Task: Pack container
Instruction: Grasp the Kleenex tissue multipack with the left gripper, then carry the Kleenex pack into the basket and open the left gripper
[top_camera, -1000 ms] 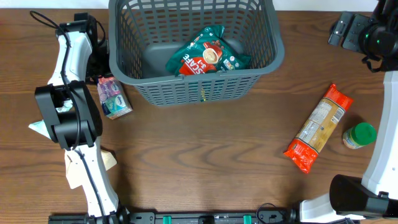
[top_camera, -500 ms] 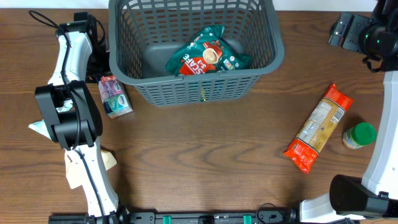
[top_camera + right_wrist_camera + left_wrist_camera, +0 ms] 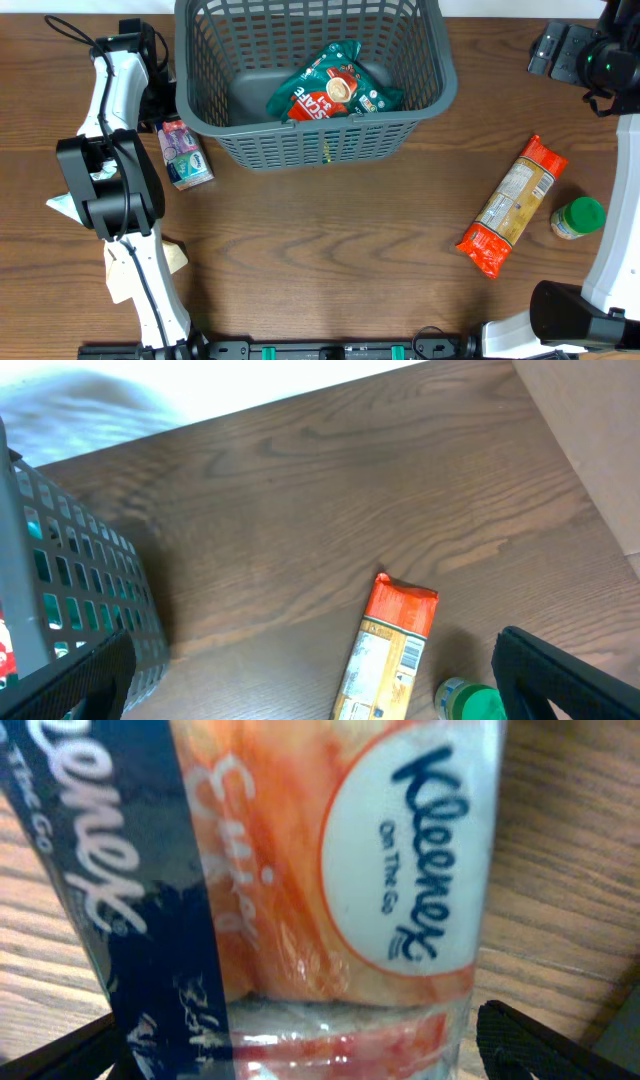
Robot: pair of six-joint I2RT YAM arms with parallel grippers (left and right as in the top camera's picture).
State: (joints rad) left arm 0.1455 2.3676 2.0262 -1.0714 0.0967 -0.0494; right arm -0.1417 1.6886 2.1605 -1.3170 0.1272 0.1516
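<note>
The fingertips of my left gripper only reach the upper edges of the pack (image 3: 184, 155), so it is too early to close on the pack. The gripper lowers first, then closes.
The container (image 3: 425, 112) is a large dark grey slotted basket at the top centre, with a green and red coffee bag (image 3: 333, 88) inside. A Kleenex tissue pack (image 3: 184, 155) lies on the table just left of the basket. It fills the left wrist view (image 3: 300, 870). My left gripper (image 3: 295, 1055) is open, with one finger on each side of the pack's near end. My right gripper (image 3: 315, 685) is open and empty, held high at the far right (image 3: 560, 50).
An orange pasta packet (image 3: 510, 205) and a small green-lidded jar (image 3: 578, 218) lie on the table at the right, and both show in the right wrist view (image 3: 385, 655) (image 3: 470, 702). Pale paper tags (image 3: 125, 270) lie by the left arm's base.
The tissue pack shifted a little to the right and turned slightly a second ago. Since half a second ago nothing has moved.
</note>
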